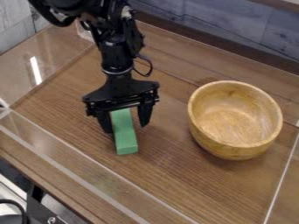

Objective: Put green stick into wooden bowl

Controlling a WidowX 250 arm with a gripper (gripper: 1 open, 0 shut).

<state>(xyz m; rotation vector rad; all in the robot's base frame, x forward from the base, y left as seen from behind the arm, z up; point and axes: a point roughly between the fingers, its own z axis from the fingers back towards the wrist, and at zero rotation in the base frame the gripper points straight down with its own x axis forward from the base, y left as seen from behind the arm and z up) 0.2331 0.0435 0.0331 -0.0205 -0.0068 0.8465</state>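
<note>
The green stick should go into the wooden bowl [236,118], so the robot's gripper will first grab the stick by its end [121,117] and leave its other, square end free.
The green stick [124,135] lies flat on the wooden tabletop, left of centre, its long side running toward the front. My gripper [121,121] stands open directly over its far end, one black finger on each side of the stick, low and close to the table. The fingers straddle the stick without pressing on it. The wooden bowl [236,118] sits upright to the right, empty, a short gap away from the stick and the gripper.
A clear plastic wall [140,179] borders the table along the front and the left side. The black arm [107,35] rises from the gripper toward the back left. A grey backdrop lies behind the table.
</note>
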